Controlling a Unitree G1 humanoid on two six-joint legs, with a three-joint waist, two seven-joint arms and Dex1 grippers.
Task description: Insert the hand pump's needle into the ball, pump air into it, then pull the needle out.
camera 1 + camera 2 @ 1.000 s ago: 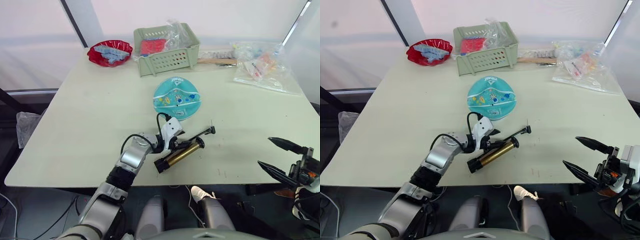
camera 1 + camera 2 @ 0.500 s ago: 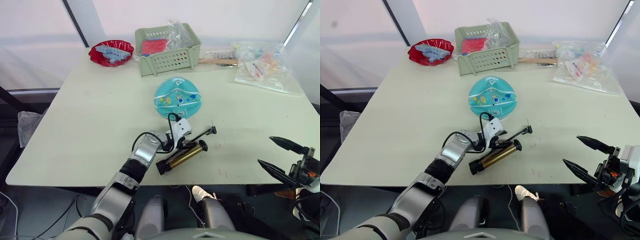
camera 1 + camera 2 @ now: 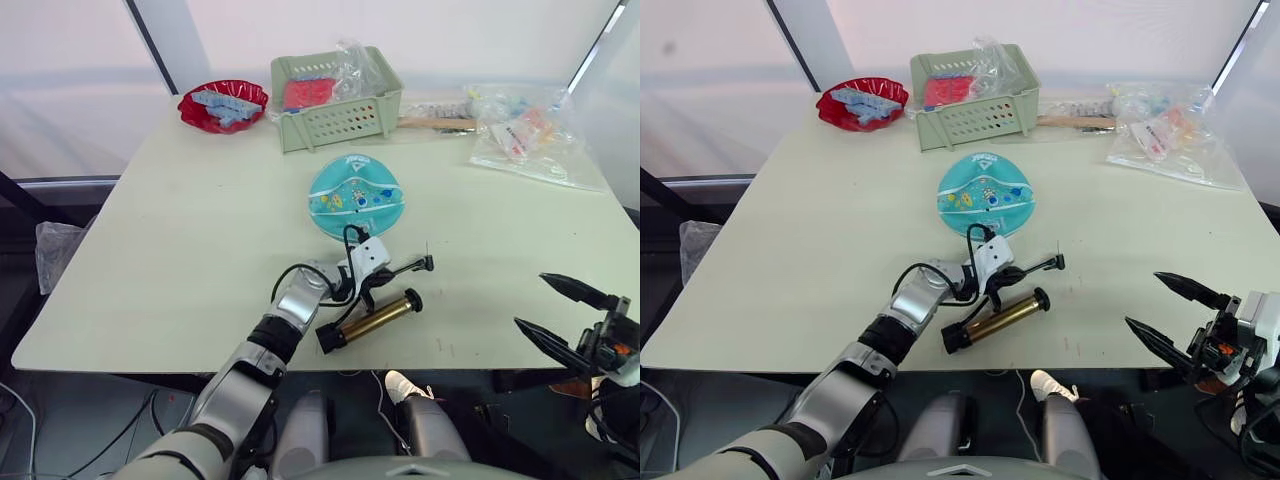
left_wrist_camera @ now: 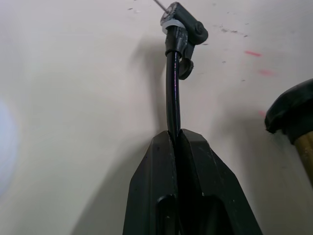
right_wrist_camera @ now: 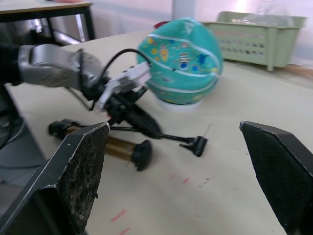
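My right gripper grabs the hose's end by its small black fitting (image 3: 424, 264) next, so that the needle stays free to enter the ball.
The teal ball (image 3: 354, 195), flattened, lies mid-table. Just in front of it lies the hand pump (image 3: 372, 318), a brass cylinder with black caps, slanted on the table. Its thin black hose (image 4: 172, 93) runs out to the small black fitting (image 4: 183, 27), where the needle (image 4: 159, 4) sticks out, resting on the table. My left gripper (image 3: 377, 276) is shut on the hose a short way behind the fitting. Low at the table's near right corner, my right gripper (image 3: 530, 300) hangs open and holds nothing.
At the far edge stand a red bowl (image 3: 222, 105) with blue pieces and a green basket (image 3: 335, 98). Clear plastic bags (image 3: 520, 130) and a wooden stick (image 3: 435, 123) lie at the far right. The table's front edge runs just below the pump.
My left gripper slid right along the pump's hose and closed on it. The pump's cylinder shifted a little to the right. The right gripper stayed put.
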